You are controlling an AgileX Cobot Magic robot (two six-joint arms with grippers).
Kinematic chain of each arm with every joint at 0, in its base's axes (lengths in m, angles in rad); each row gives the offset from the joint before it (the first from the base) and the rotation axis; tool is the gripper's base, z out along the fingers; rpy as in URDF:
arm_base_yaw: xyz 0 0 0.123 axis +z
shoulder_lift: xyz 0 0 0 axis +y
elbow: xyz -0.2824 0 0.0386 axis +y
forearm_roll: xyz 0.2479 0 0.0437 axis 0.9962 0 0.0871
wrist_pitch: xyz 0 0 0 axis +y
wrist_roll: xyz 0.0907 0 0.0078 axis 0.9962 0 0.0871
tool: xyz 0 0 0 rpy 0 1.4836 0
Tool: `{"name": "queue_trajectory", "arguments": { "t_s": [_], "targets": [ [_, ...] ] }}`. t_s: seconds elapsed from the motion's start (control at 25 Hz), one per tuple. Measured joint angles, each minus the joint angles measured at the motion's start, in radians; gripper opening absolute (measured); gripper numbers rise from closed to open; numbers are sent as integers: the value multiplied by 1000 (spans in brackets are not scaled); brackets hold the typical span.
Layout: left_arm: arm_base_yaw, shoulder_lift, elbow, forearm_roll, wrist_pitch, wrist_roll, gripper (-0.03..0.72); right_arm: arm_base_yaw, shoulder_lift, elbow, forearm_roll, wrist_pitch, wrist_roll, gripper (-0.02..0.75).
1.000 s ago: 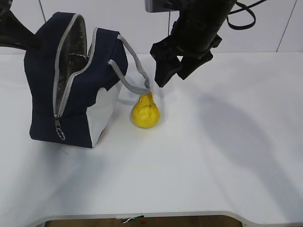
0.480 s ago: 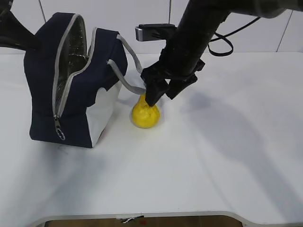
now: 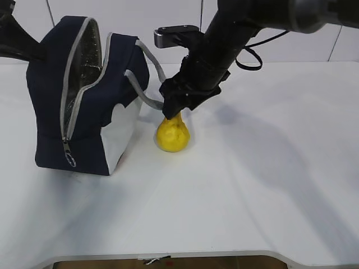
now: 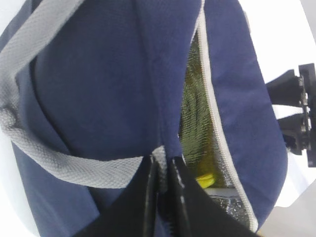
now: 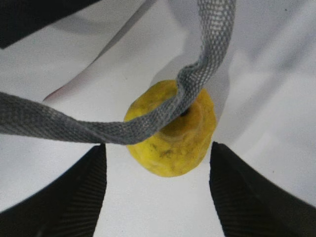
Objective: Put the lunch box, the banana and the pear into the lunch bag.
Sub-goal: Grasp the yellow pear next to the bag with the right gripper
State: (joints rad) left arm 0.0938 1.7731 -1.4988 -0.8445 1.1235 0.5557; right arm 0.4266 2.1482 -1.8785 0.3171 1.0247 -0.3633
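My right gripper lowers, before it closes, since my fingers stand above the pear's neck (image 5: 185,118) in the right wrist view, the grey strap (image 5: 153,121) between them.
The navy lunch bag (image 3: 84,117) stands open at the left, its silvery lining showing. My left gripper (image 4: 161,165) is shut on the bag's fabric edge by the zipper; in the exterior view it shows at the upper left, at the bag's left edge. Inside the bag a green-tinted surface (image 4: 193,111) and a small yellow piece (image 4: 206,180) show; I cannot tell what they are. The pear (image 3: 173,134) stands on the table right of the bag. My right gripper (image 3: 173,109) is open just above it, its fingers either side of the pear (image 5: 173,133). A grey handle strap (image 5: 148,123) lies across the pear's top.
The white table (image 3: 252,185) stretches to the right and front of the pear. The bag's handle (image 3: 154,61) sticks out to the right, towards my right gripper. The table's front edge (image 3: 196,255) runs along the bottom.
My right gripper has come down and to the left, from above the table to just over the pear's top. The bag and left arm have barely moved.
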Motion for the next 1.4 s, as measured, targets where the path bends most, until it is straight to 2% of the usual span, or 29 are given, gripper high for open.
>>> {"name": "queue_trajectory", "arguments": {
  "t_s": [0.52,1.16,1.28,1.4],
  "targets": [
    [0,0,0,10,-1,0,22,0,50,0,2,-117,-29,524],
    [0,0,0,11,-1,0,22,0,73,0,49,-124,-55,523],
    [0,0,0,11,-1,0,22,0,77,0,49,-124,-56,487],
    [0,0,0,11,-1,0,22,0,83,0,49,-124,-56,407]
  ]
}}
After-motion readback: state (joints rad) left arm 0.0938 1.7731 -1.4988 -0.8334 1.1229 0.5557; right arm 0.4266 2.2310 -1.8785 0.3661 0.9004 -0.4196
